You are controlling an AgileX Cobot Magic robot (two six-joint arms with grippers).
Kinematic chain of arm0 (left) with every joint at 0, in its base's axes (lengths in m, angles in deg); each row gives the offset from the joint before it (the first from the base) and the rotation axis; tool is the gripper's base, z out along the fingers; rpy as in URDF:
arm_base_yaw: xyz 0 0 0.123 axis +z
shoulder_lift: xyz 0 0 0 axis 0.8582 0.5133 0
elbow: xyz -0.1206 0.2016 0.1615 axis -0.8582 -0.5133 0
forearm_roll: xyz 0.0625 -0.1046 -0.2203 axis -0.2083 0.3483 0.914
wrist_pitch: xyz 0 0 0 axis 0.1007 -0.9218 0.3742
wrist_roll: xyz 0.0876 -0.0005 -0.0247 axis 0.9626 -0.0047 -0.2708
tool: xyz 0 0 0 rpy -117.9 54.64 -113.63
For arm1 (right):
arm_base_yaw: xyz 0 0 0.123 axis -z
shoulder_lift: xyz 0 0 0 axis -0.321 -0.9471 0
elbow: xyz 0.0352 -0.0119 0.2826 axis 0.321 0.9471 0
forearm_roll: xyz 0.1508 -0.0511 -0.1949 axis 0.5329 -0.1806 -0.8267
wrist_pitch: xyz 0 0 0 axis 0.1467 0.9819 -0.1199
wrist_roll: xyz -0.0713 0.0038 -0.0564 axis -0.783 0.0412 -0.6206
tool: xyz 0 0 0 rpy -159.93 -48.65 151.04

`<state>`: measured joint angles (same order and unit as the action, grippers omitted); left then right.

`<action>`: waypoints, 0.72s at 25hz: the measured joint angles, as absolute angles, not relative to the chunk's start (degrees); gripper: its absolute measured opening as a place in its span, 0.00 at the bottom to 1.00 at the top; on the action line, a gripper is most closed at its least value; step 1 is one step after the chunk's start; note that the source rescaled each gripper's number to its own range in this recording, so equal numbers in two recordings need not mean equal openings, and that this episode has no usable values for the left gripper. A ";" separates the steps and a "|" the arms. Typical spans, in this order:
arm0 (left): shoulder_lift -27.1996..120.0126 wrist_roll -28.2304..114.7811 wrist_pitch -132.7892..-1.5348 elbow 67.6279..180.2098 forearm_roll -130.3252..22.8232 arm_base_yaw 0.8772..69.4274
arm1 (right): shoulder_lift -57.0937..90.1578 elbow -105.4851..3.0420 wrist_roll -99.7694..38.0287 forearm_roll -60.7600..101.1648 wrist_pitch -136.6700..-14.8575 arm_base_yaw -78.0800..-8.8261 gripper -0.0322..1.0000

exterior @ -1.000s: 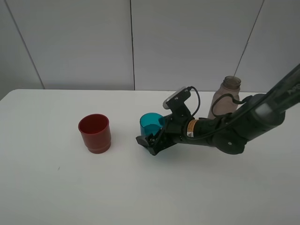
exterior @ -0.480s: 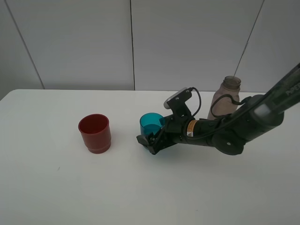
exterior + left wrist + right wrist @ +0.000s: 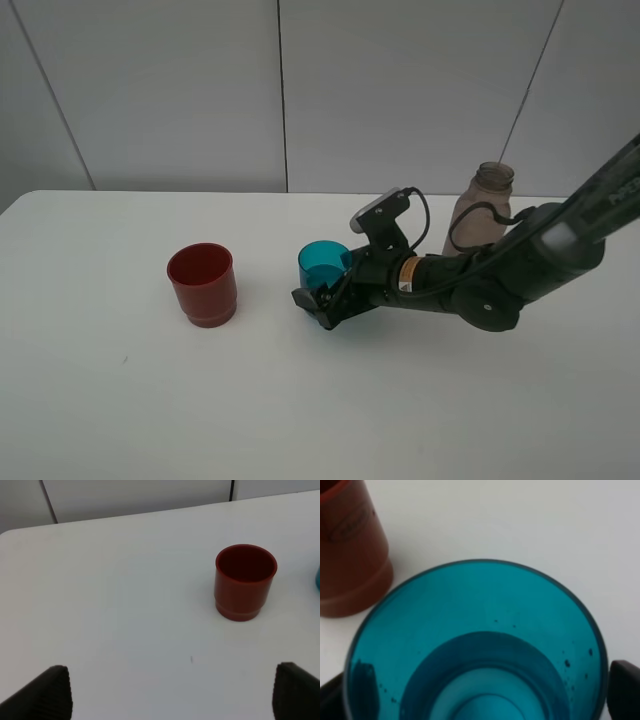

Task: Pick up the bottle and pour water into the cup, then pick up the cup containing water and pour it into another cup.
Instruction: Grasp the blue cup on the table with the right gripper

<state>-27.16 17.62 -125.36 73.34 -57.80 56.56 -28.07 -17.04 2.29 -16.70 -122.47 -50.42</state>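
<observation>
My right gripper needs to close on the cup now. My dark fingertips are beside both sides of the teal cup, so they would hold the cup if I closed now.
The teal cup stands upright near the table's middle. My right gripper reaches in from the right, its fingers on both sides of the cup's lower half. In the right wrist view the cup fills the frame, with droplets on its inner wall and a dark fingertip against each side. The red cup stands upright to its left, apart from it; it also shows in the left wrist view. The uncapped bottle stands behind my right arm. My left gripper is open and empty.
The white table runs back to a grey panelled wall. My right arm lies low across the right side of the table, just in front of the bottle. The left arm is outside the exterior high view.
Almost nothing has moved. My right gripper's fingers have drawn in very slightly around the teal cup; both cups and the bottle stand where they were.
</observation>
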 joint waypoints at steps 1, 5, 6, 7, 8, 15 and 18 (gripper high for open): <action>-27.16 17.62 -125.36 73.34 -57.80 56.56 | -28.07 -17.04 2.29 -16.70 -122.51 -50.42 1.00; -27.16 17.62 -125.36 73.34 -57.80 56.56 | -28.21 -17.04 2.29 -16.70 -122.64 -50.42 1.00; -27.16 17.62 -125.36 73.34 -57.80 56.56 | -28.26 -17.04 2.29 -16.70 -122.64 -50.42 1.00; -27.16 17.62 -125.36 73.34 -57.80 56.56 | -28.25 -17.04 2.29 -16.70 -122.64 -50.42 1.00; -27.16 17.62 -125.36 73.34 -57.80 56.56 | -28.25 -17.04 2.29 -16.70 -122.72 -50.42 1.00; -27.16 17.62 -125.36 73.34 -57.80 56.56 | -28.25 -17.04 2.29 -16.59 -123.16 -50.42 1.00; -27.16 17.62 -125.36 73.34 -57.80 56.56 | -28.25 -17.04 2.29 -16.54 -123.32 -50.42 1.00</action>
